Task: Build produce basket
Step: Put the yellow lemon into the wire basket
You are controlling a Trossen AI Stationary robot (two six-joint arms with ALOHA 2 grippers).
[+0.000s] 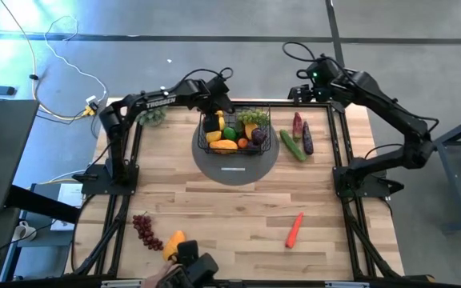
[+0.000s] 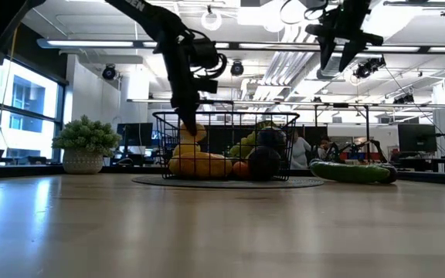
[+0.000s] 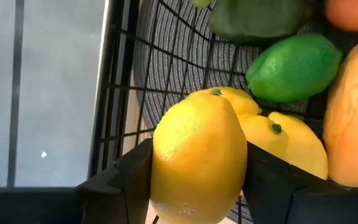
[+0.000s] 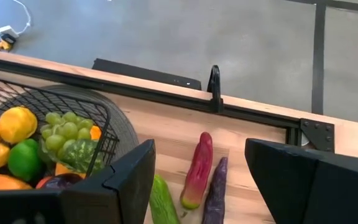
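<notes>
The yellow lemon [image 3: 197, 158] is inside the basket's side, over the other lemons, so my left gripper should open.
The black wire basket [image 1: 234, 132] stands on a grey round disc [image 1: 237, 164] at the table's far middle. It holds lemons [image 3: 294, 146], a lime [image 3: 294, 67], an orange mango [image 3: 353, 124] and green grapes [image 4: 64, 130]. My left gripper [image 1: 217, 120] reaches into the basket's far left corner, shut on a yellow lemon [image 3: 197, 158]. My right gripper [image 1: 302, 90] hangs open and high over the table's far right, above a red vegetable [image 4: 197, 165], a purple eggplant [image 4: 215, 190] and a cucumber [image 1: 292, 146] lying on the table. My left gripper pinches the lemon's two sides [image 3: 160, 168] between its two fingers [image 3: 126, 180], at the lemon's widest part. The fingers come steeply from above, slanting from the table's left. The lemon sits inside the basket's wall just above two other lemons [image 3: 253, 106]; whether it touches them I cannot tell.
A carrot [image 1: 294, 230] lies near the front right. Purple grapes [image 1: 144, 230] and a yellow-orange fruit [image 1: 174, 244] lie near the front left. A pale green bushy cluster [image 1: 152, 116] stands at the far left. Bare wood lies in the middle.
</notes>
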